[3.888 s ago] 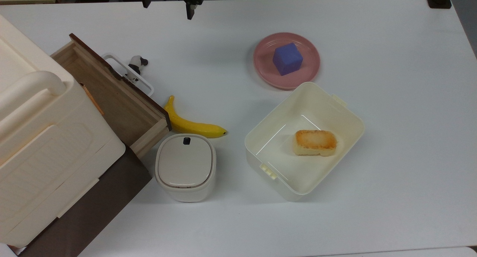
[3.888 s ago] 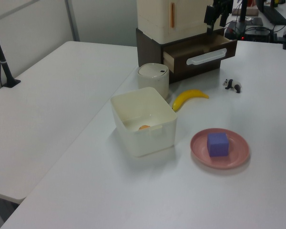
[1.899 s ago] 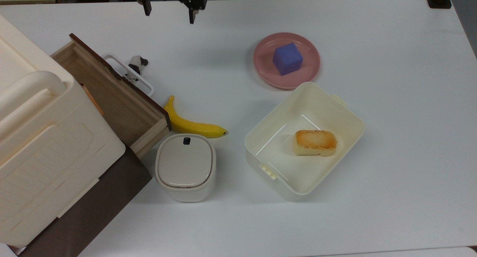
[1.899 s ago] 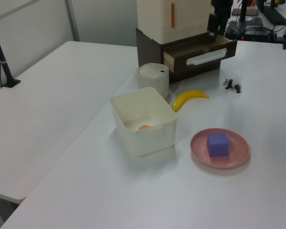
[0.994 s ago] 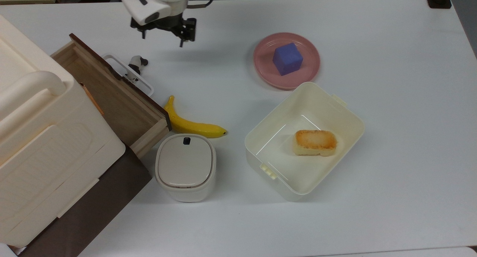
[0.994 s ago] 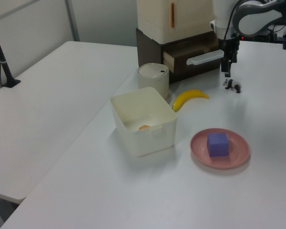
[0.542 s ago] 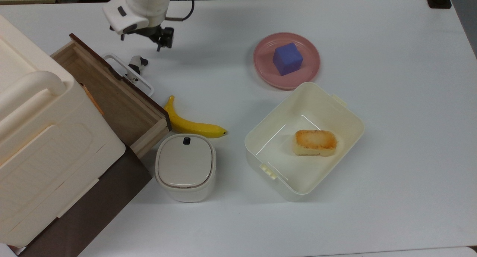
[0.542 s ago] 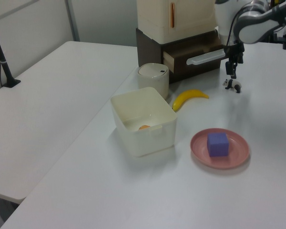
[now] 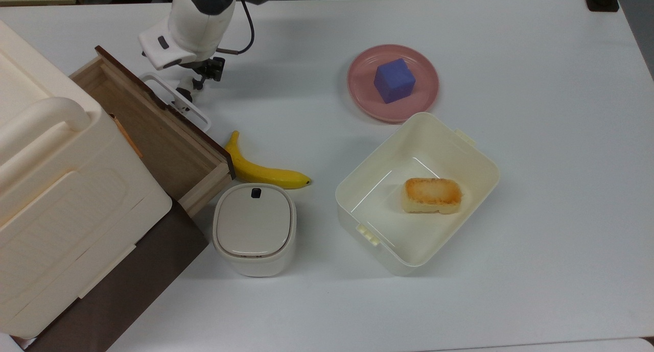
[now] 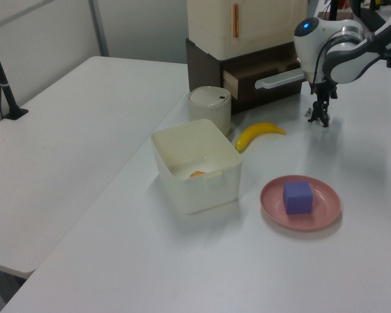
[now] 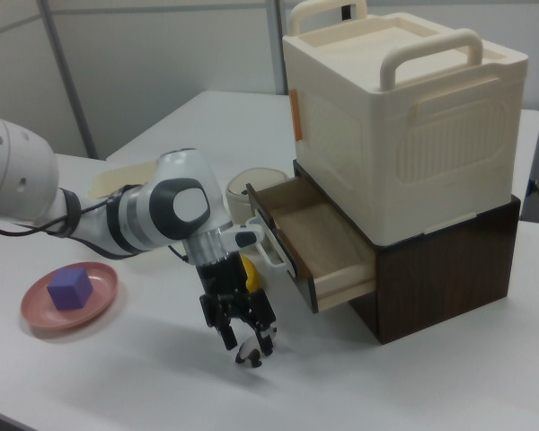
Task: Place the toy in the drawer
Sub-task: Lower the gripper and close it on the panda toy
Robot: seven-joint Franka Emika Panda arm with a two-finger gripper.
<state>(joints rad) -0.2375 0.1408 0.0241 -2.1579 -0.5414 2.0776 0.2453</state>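
Note:
I need to grab the toy by its upper part (image 10: pixel 309 112) with my gripper next, and then I need to put the toy in the drawer (image 10: pixel 274 72).
The toy (image 11: pixel 251 352), a tiny black-and-white animal figurine, stands on the white table just in front of the drawer's white loop handle (image 9: pixel 173 99). My gripper (image 11: pixel 245 334) has come down right over it and is open, with a finger on either side of the toy's upper part. In the top view the arm covers only a small part of the toy (image 9: pixel 181 100). The drawer (image 9: pixel 148 127) is pulled out, with a light-wood inside, a dark front panel and nothing in it. In the left view my gripper (image 10: pixel 321 115) stands over the figurine beside the drawer (image 10: pixel 274 72).
A yellow banana (image 9: pixel 260 170) lies by the drawer's corner, next to a small lidded white bin (image 9: pixel 254 228). A cream tub (image 9: pixel 480 153) holds a bread-like piece (image 9: pixel 432 194). A pink plate (image 9: pixel 424 94) carries a blue cube (image 9: pixel 393 80). A large cream box (image 9: pixel 56 188) sits on the cabinet.
My arm has come in from the table's far edge and lowered toward the drawer handle until the open fingers straddle the toy. The toy and the drawer have not moved.

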